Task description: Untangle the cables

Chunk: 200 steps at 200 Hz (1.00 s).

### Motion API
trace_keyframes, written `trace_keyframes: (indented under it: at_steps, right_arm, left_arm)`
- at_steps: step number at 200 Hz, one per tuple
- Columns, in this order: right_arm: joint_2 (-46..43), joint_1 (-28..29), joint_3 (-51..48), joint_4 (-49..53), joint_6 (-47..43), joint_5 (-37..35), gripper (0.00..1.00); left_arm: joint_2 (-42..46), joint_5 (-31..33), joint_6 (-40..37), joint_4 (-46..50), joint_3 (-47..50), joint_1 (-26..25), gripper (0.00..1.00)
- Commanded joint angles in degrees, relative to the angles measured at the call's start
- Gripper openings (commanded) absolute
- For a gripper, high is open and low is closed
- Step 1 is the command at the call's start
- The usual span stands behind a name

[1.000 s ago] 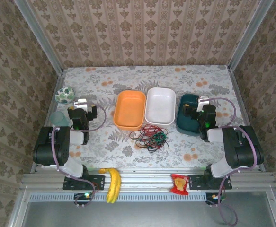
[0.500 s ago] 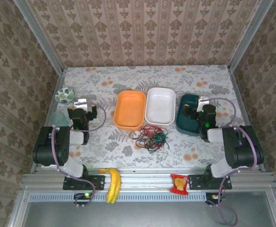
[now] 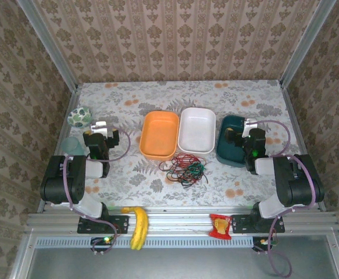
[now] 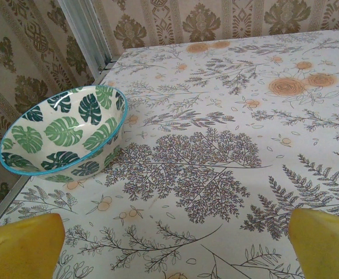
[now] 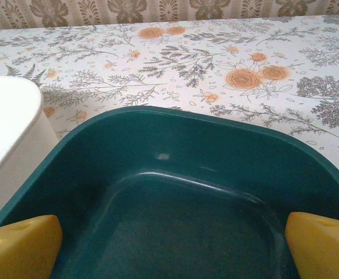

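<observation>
I need to untangle one red cable, so I will next grab it with my right gripper near its end [image 3: 186,156] that faces the bins.
The cables [image 3: 185,167] lie in a small tangle of red, green and black wire on the floral tablecloth, just in front of the orange and white bins. My left gripper [image 3: 99,132] rests at the left, well clear of the tangle; its yellow fingertips [image 4: 21,247] stand wide apart over bare cloth, open with nothing between them. My right gripper [image 3: 245,129] hangs over the dark teal bin [image 3: 230,148] at the right, its yellow fingertips [image 5: 323,244] spread wide, open and holding nothing.
An orange bin [image 3: 159,135] and a white bin [image 3: 196,129] sit side by side mid-table. A leaf-patterned bowl [image 4: 61,132] stands at the left edge. A banana [image 3: 138,226] and a red snack packet [image 3: 220,225] lie on the front rail. Patterned walls enclose the table.
</observation>
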<state>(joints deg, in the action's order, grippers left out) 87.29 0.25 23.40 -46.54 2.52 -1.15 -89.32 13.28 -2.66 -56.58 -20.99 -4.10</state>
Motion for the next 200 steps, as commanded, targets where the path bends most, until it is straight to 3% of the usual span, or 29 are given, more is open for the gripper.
trace_keyframes:
  at_steps: [1, 25, 50, 57, 64, 80, 90, 110, 134, 163, 184, 200]
  right_arm:
    - [0.17, -0.34, 0.43, -1.26, -0.42, 0.27, 1.00]
    - [-1.93, -0.17, 2.93, 4.41, -0.04, -1.51, 0.90]
    - [-5.92, 2.74, 16.24, 32.73, 5.27, -12.68, 0.86]
    - [-6.35, 3.56, 19.05, 38.44, 6.94, -13.62, 0.80]
    - [-7.15, 4.88, 20.19, 41.04, 8.33, -15.04, 0.77]
    - [-10.90, 8.45, 21.25, 45.40, 12.06, -19.33, 0.75]
    - [-12.62, 9.97, 22.13, 49.14, 13.60, -17.32, 0.75]
    - [-15.89, 15.07, 22.66, 54.71, 15.90, -13.55, 0.75]
    - [-18.44, 24.33, 22.80, 58.91, 14.39, -8.84, 0.74]
    - [-17.43, 35.75, 24.43, 63.95, 12.89, 0.05, 0.69]
    - [-14.69, 42.58, 25.67, 65.28, 12.46, 2.43, 0.61]
    - [-11.55, 44.32, 26.92, 65.71, 13.34, 4.75, 0.55]
  left_arm:
    - [-0.47, 0.11, -0.95, -0.03, -0.01, 0.05, 1.00]
    - [-0.18, -1.66, 0.05, 0.92, -0.24, 1.29, 1.00]
    - [-0.05, -2.82, -0.03, 2.06, -0.71, 1.36, 1.00]
    - [0.17, -4.00, -0.30, 2.56, -1.02, 1.78, 1.00]
    - [1.41, -3.78, -0.50, 5.41, -2.03, 1.46, 1.00]
    - [6.53, 1.64, -0.42, 21.55, -8.62, 0.13, 1.00]
    - [8.48, 6.30, -0.68, 27.13, -12.02, -1.40, 1.00]
    - [11.59, 12.14, -3.10, 26.65, -14.28, -5.92, 1.00]
    - [14.00, 13.76, -1.09, 36.48, -21.28, -11.98, 1.00]
    - [10.06, 16.92, 1.80, 46.64, -31.18, -21.62, 1.00]
    - [7.05, 21.60, 9.83, 53.76, -36.37, -29.34, 1.00]
    - [6.66, 20.61, 18.90, 57.35, -36.22, -33.78, 1.00]
